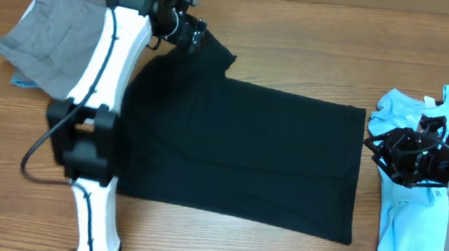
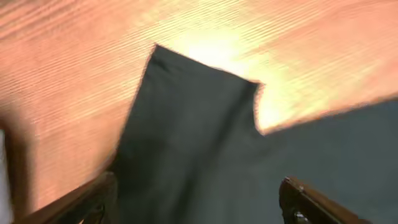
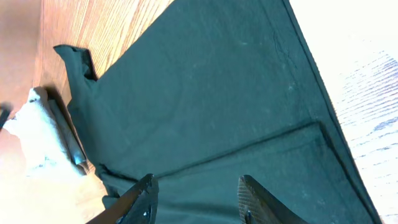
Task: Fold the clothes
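I should pick up the black T-shirt (image 1: 238, 152) by its far sleeve with my left gripper next. Then I can fold its far side over its near side.
A black T-shirt (image 1: 238, 152) lies spread flat on the wooden table, neck end to the left. My left gripper (image 1: 187, 31) is at its far-left sleeve; in the left wrist view (image 2: 199, 208) its fingers are wide open over the sleeve (image 2: 199, 118), holding nothing. My right gripper (image 1: 381, 149) hovers at the shirt's right hem edge; in the right wrist view (image 3: 198, 199) it is open above the black cloth (image 3: 205, 93). Grey shorts (image 1: 46, 36) lie at the far left. A light blue printed tee (image 1: 410, 224) lies at the right, under my right arm.
My white left arm (image 1: 103, 88) runs from the front edge up along the shirt's left side, partly over the grey shorts. Bare wood shows as a bright patch in the right wrist view (image 3: 367, 68). Bare wood lies along the front and far edges.
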You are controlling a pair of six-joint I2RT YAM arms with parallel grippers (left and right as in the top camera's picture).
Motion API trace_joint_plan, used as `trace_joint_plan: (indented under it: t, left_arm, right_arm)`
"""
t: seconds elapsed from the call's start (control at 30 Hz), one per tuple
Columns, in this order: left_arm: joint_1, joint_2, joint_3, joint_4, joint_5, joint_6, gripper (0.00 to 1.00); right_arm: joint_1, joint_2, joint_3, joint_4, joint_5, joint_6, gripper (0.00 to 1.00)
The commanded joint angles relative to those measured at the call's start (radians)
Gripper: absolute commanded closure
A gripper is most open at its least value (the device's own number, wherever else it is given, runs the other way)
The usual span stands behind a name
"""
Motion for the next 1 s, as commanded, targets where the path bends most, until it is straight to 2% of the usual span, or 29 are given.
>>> trace_joint_plan:
  t: [0.0, 0.2, 0.43, 0.77, 0.87, 0.9, 0.97]
  left_arm:
    - [0.000, 0.112, 0.040, 0.098, -0.022, -0.007, 0.12]
    - [-0.031, 0.238, 0.040, 0.280, -0.021, -0.034, 0.09]
    - [-0.066, 0.321, 0.040, 0.403, -0.104, -0.034, 0.10]
    - [-0.080, 0.390, 0.039, 0.435, -0.137, -0.039, 0.38]
    - [-0.080, 0.393, 0.039, 0.425, -0.135, -0.059, 0.57]
    - [-0.080, 0.391, 0.040, 0.425, -0.129, -0.068, 0.69]
    - [-0.080, 0.381, 0.046, 0.418, -0.118, -0.096, 0.84]
  right_arm:
    - [-0.003, -0.013, 0.023, -0.002, -0.012, -0.013, 0.55]
    - [-0.003, -0.013, 0.023, -0.029, 0.021, -0.013, 0.55]
    - [-0.003, -0.013, 0.022, -0.071, 0.079, -0.013, 0.55]
    - [-0.003, -0.013, 0.022, -0.104, 0.094, -0.013, 0.56]
    - [-0.003, -0.013, 0.022, -0.109, 0.102, -0.013, 0.56]
    - [-0.003, -0.013, 0.022, -0.109, 0.101, -0.013, 0.57]
    - [-0.003, -0.013, 0.022, -0.105, 0.102, -0.013, 0.57]
